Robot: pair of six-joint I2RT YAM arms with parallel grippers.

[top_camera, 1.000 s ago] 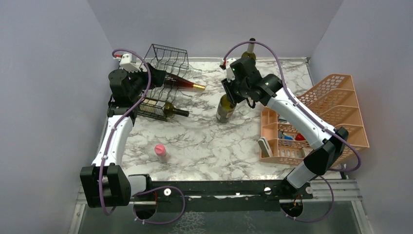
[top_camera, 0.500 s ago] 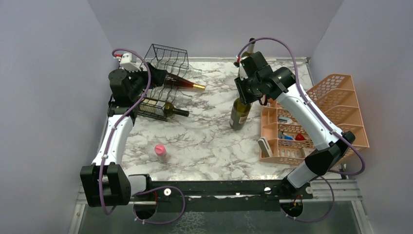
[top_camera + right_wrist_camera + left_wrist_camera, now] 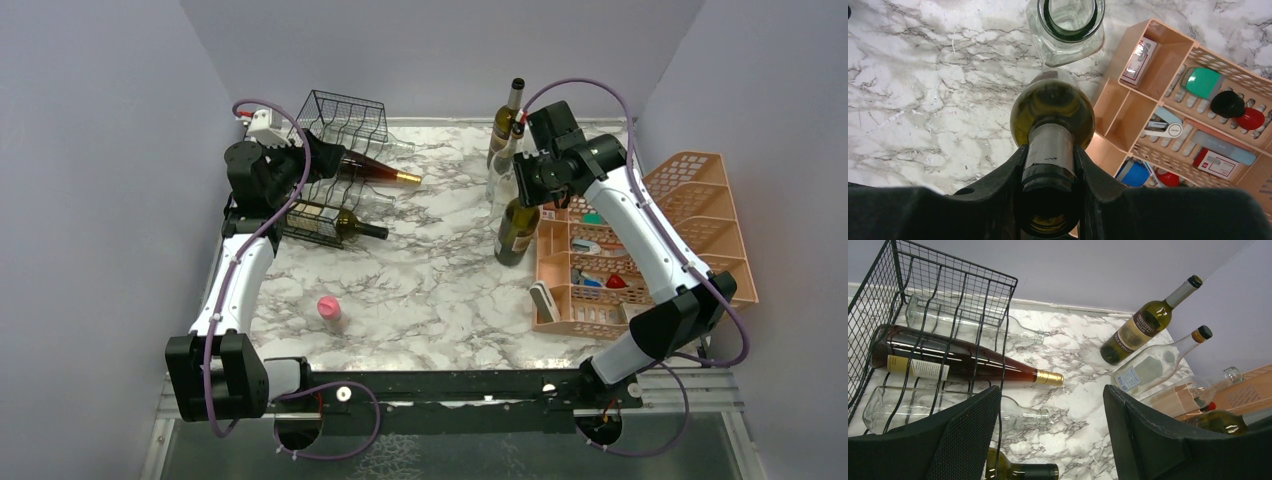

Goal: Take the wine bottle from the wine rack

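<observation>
My right gripper opens now, since the green wine bottle (image 3: 515,232) is upright with flat marble at its base and would stand beside the peach organizer.
The black wire wine rack (image 3: 335,160) stands at the back left and also shows in the left wrist view (image 3: 948,300). It holds a dark red bottle with a gold cap (image 3: 375,170) (image 3: 963,362), a green bottle (image 3: 345,225) and clear bottles. My left gripper (image 3: 310,150) (image 3: 1050,425) is open and empty beside the rack. My right gripper (image 3: 530,185) (image 3: 1050,170) is shut on the neck of a green wine bottle (image 3: 515,232) (image 3: 1053,112). It holds the bottle upright next to the peach organizer, far from the rack.
A peach tiered organizer (image 3: 650,240) (image 3: 1158,90) with small items stands at the right. A green bottle (image 3: 508,115) (image 3: 1143,325) and a clear bottle (image 3: 500,170) (image 3: 1068,30) stand at the back, just behind the held bottle. A pink object (image 3: 328,308) sits front left.
My right gripper has carried the green bottle from the middle of the table to the right, up against the organizer. The left arm has not moved.
</observation>
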